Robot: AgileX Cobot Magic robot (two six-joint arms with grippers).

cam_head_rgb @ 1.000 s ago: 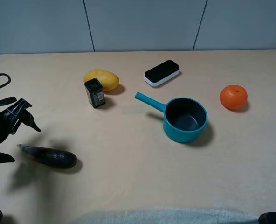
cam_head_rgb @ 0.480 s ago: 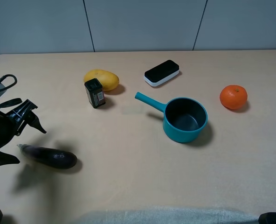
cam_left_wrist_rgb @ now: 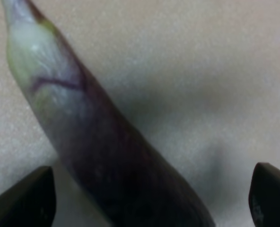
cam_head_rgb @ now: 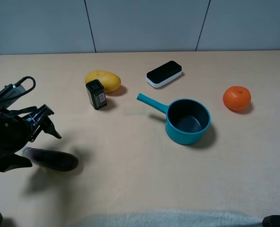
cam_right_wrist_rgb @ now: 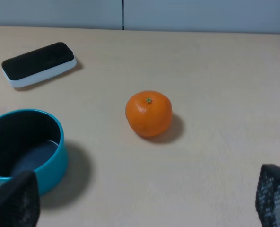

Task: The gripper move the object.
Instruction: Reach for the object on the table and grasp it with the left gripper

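Observation:
I should next use my left gripper to grab the eggplant by its purple body (cam_left_wrist_rgb: 128,177) beside the pale stem cap (cam_left_wrist_rgb: 43,64), so that I can move the eggplant across the table.
The dark purple eggplant (cam_head_rgb: 56,160) lies on the table at the front left, its pale stem end pointing left. My left gripper (cam_head_rgb: 35,146) is open and straddles the stem end, with one finger beyond it and one in front of it. In the left wrist view the eggplant (cam_left_wrist_rgb: 97,142) fills the middle, lying between the two fingertips (cam_left_wrist_rgb: 29,198) of the left gripper (cam_left_wrist_rgb: 149,203), which do not touch it. My right gripper (cam_right_wrist_rgb: 142,198) is open and empty, at the front right edge, well away from the orange (cam_right_wrist_rgb: 148,113).
A teal pan (cam_head_rgb: 187,120) with its handle pointing left stands mid-table. A yellow mango (cam_head_rgb: 103,80) and a small black box (cam_head_rgb: 96,94) are at the back left. A black and white eraser (cam_head_rgb: 164,73) is at the back, an orange (cam_head_rgb: 236,98) at the right.
My left gripper has moved right, so its open fingers now sit around the eggplant's stem end. The eggplant has not moved.

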